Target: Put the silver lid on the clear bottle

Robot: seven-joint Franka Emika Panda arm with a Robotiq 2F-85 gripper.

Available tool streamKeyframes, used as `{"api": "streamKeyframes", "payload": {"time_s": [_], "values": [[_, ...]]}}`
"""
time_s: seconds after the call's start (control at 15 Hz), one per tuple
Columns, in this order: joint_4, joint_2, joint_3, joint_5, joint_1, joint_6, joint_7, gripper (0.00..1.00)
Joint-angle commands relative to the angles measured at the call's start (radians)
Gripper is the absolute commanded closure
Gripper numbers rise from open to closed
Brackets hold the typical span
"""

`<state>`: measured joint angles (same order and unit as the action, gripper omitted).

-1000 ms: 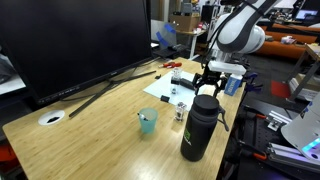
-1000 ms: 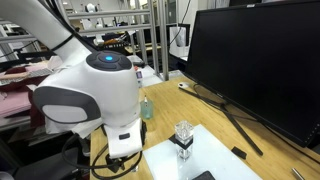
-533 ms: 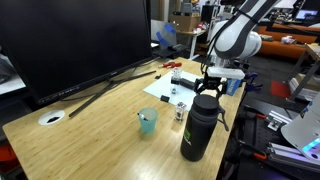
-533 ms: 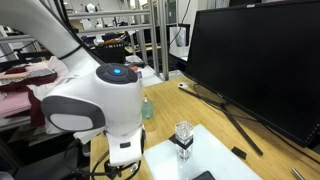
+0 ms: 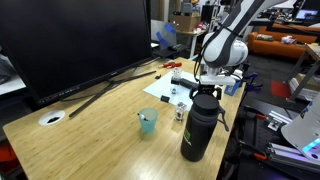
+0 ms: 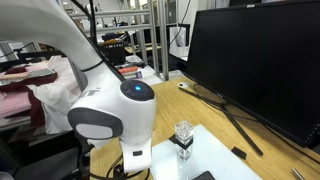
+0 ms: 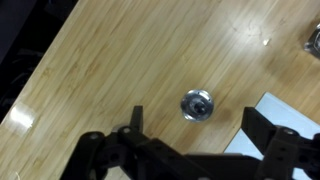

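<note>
The silver lid [image 7: 196, 103] has to stay flat with its bottom free to sit on the clear bottle. My gripper needs to grab it from above by the knob in its middle next.
The silver lid [image 7: 196, 103] lies flat on the bare wood, seen from above in the wrist view. My gripper [image 7: 198, 125] is open and empty, its two dark fingers either side of the lid and above it. The clear bottle [image 6: 183, 134] is small and stands upright on a white sheet [image 6: 215, 152]. In an exterior view my gripper [image 5: 205, 89] hangs over the table's near edge, beside the sheet [image 5: 160, 90]. In an exterior view the arm's white body [image 6: 118, 112] hides the fingers.
A tall black flask [image 5: 198, 128] stands at the table's edge close under the arm. A teal cup [image 5: 147, 122] stands mid-table. A large black monitor [image 5: 75, 40] on angled legs fills the back. A white disc [image 5: 51, 117] lies at the far end.
In exterior view 1 the arm has come left and down towards the table. The things on the table have not moved.
</note>
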<state>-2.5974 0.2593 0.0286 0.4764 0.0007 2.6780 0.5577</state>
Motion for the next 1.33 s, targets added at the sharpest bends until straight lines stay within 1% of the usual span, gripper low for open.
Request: {"api": "streamKeyframes", "payload": {"time_s": [0.0,0.07,0.13,0.2,0.8,0.93,1.0,1.07,1.27], "values": [[0.028,0.021,-0.006,0.008,0.005,-0.034,-0.01,0.06],[0.029,0.022,-0.006,0.007,0.006,-0.035,-0.01,0.15],[0.028,0.019,-0.005,0.011,0.005,-0.037,-0.013,0.3],[0.026,0.016,-0.001,0.019,0.003,-0.033,-0.017,0.31],[0.028,0.022,0.007,0.027,0.004,-0.025,-0.024,0.95],[0.027,0.02,0.008,0.028,0.004,-0.024,-0.024,1.0],[0.026,0.02,0.009,0.028,0.004,-0.024,-0.024,1.0],[0.025,0.019,0.009,0.029,0.004,-0.023,-0.025,0.97],[0.02,0.008,0.007,0.025,0.006,-0.023,-0.018,0.97]]}}
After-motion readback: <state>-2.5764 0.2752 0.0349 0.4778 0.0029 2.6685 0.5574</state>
